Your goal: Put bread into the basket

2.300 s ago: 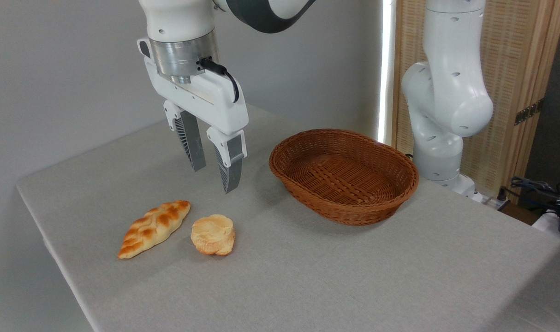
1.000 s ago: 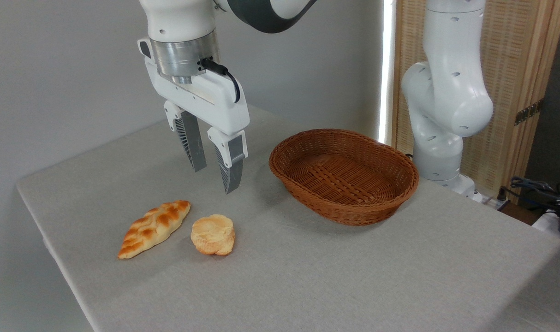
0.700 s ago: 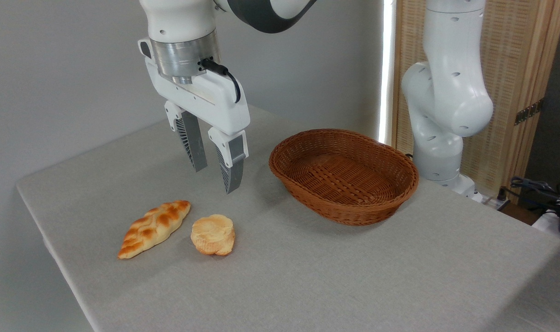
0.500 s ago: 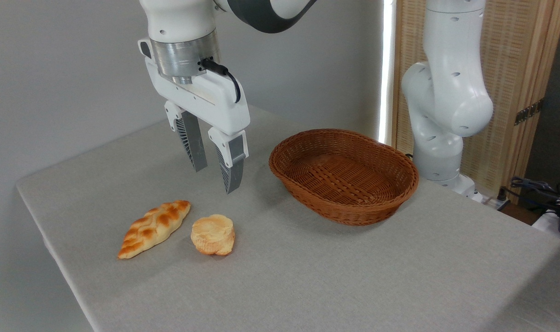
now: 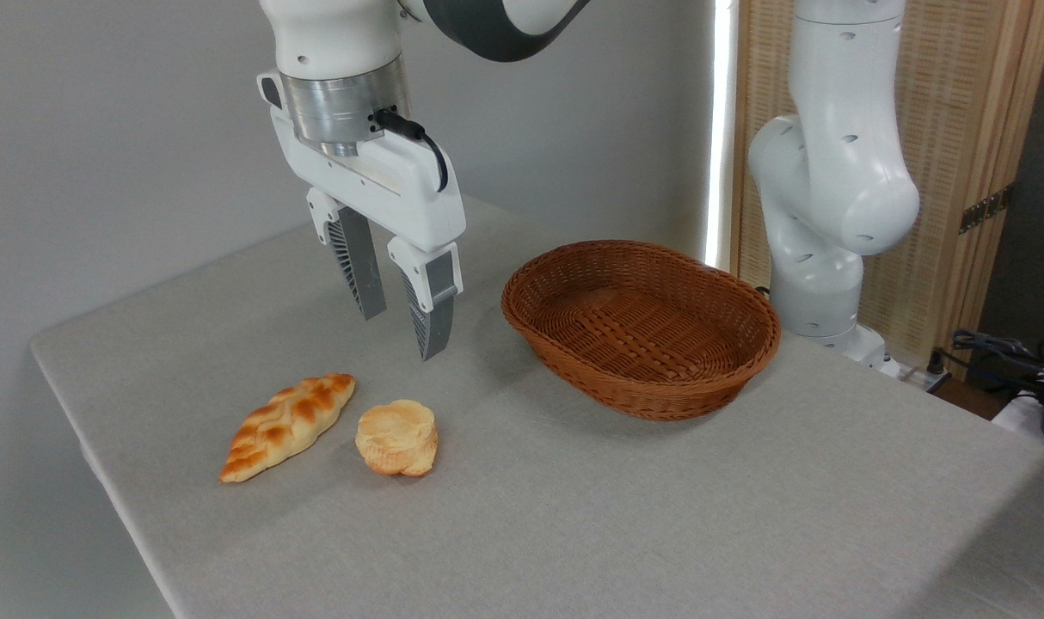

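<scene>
The bread (image 5: 397, 438) should go into the wicker basket (image 5: 641, 326), so my gripper should grab it by its lumpy sides next.
The bread (image 5: 397, 438), a small lumpy golden bun with a paler top, lies on the grey table near its front left. My gripper (image 5: 399, 334) hangs in the air above and a little behind the bun, pointing down, open, with nothing between its ribbed grey fingers (image 5: 429, 308). The oval brown wicker basket (image 5: 641, 326) stands to the right of the gripper, and nothing lies inside it.
A longer braided loaf (image 5: 287, 425) with brown stripes lies just left of the bun. The arm's white base (image 5: 827, 189) rises behind the basket at the right. The table's left edge (image 5: 101, 481) runs close to the loaf. Cables lie at the far right.
The gripper has barely shifted, a touch to the right and down. Bun, loaf and basket have not moved.
</scene>
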